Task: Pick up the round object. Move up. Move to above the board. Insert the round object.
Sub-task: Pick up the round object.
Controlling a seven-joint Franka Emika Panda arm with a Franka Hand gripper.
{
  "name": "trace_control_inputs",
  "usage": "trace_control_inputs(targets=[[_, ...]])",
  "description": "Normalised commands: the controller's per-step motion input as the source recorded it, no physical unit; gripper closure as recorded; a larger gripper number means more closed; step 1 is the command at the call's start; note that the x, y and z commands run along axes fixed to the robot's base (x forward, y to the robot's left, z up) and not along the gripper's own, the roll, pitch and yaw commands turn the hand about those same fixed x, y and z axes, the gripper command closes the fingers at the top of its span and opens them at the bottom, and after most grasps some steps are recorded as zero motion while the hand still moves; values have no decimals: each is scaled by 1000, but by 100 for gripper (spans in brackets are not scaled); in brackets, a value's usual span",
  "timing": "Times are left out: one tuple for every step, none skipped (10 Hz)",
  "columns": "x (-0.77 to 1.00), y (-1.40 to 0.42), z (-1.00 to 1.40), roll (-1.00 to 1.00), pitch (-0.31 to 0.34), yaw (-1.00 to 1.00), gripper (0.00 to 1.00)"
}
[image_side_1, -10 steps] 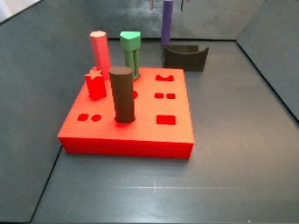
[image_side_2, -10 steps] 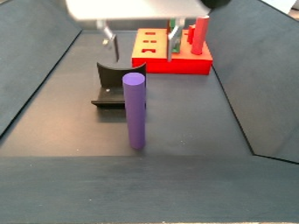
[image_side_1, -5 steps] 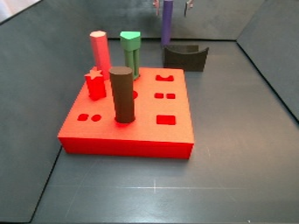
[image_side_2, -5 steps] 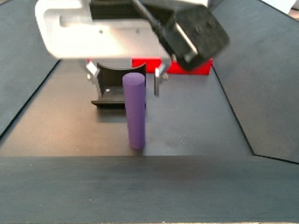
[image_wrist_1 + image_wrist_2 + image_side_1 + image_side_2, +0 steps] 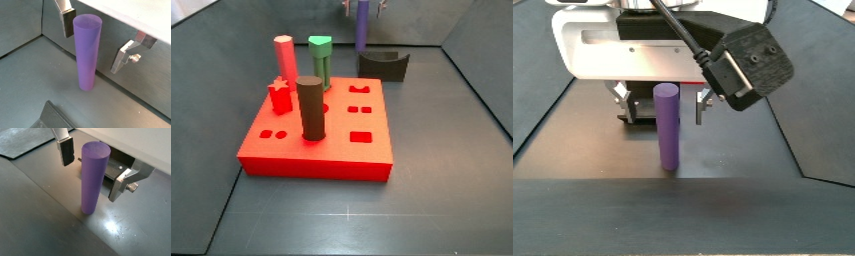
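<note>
My gripper grabs the round purple peg by its upper part next, to insert the peg into the red board.
The round object, a tall slender purple cylinder peg, stands upright on the dark floor; it shows in both wrist views and both side views. My gripper is open around the peg's upper part, one finger on each side with gaps to the peg; it also shows in the other wrist view and in a side view. The board, a flat red square block with shaped holes, lies apart from the peg, hidden behind the arm in a side view.
On the board stand a thick dark brown cylinder, a pink-red peg, a green peg and a red star piece. A dark grey curved holder sits beside the purple peg. Dark walls enclose the floor.
The gripper has come down over the purple peg, so its fingers now flank the peg's upper part. The peg has not moved.
</note>
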Motion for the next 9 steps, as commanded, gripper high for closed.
trace_control_inputs(targets=[[220, -17, -9, -53, 0, -60, 0], [117, 0, 0, -23, 0, -43, 0], [0, 0, 0, 0, -6, 0, 0], [0, 0, 0, 0, 0, 0, 0], [0, 0, 0, 0, 0, 0, 100], [0, 0, 0, 0, 0, 0, 100], [0, 0, 0, 0, 0, 0, 100], [0, 0, 0, 0, 0, 0, 100], [0, 0, 0, 0, 0, 0, 100]])
